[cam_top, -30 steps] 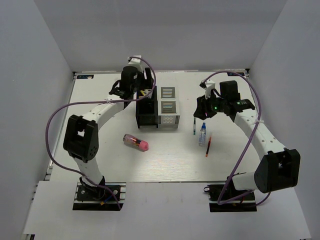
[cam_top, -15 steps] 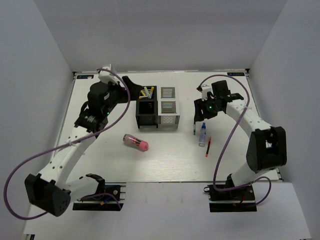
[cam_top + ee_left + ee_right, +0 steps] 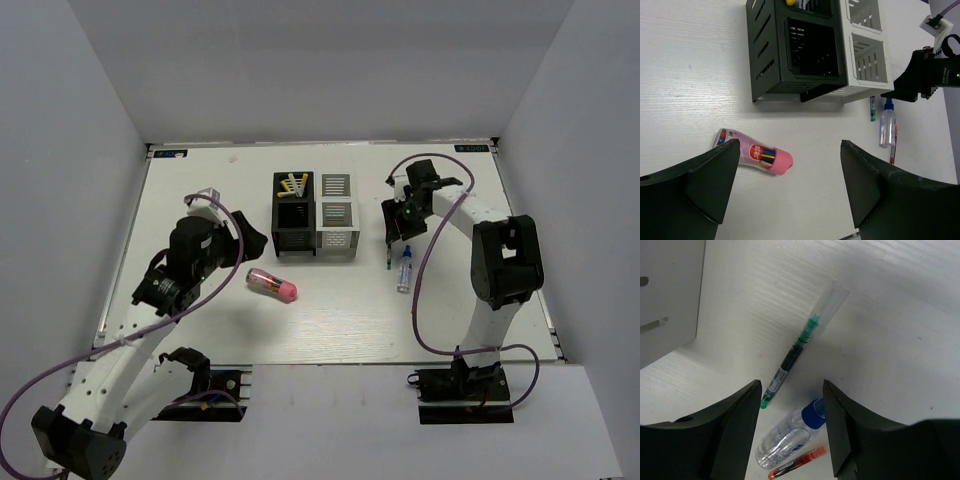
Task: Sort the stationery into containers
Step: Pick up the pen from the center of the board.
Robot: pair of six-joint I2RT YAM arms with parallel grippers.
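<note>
The right gripper grabs the green pen by the middle of its body (image 3: 389,254) (image 3: 797,349) next, leaving both ends of the pen free to fit the silver-white organizer.
A stubby pink-and-clear cylinder (image 3: 272,285) lies on the table left of centre and also shows in the left wrist view (image 3: 757,156). My left gripper (image 3: 250,240) hangs open and empty above it (image 3: 790,144). A green pen (image 3: 388,256), a clear blue-capped bottle (image 3: 404,270) and a red pen (image 3: 797,466) lie right of the organizers. My right gripper (image 3: 393,228) is open and empty just above the green pen (image 3: 795,352) and the bottle (image 3: 787,437), its midpoint (image 3: 792,385) between them. Yellow and white pens (image 3: 293,184) stand in the black organizer (image 3: 293,228).
The silver-white organizer (image 3: 338,238) adjoins the black one on its right; its wall (image 3: 670,300) is close to the left of my right gripper. White walls enclose the table on three sides. Purple cables loop from both arms.
My left arm has swung away from the black organizer, down and left, to above the pink cylinder; yellow and white pens now show in the organizer. My right gripper has moved down, toward the green pen.
</note>
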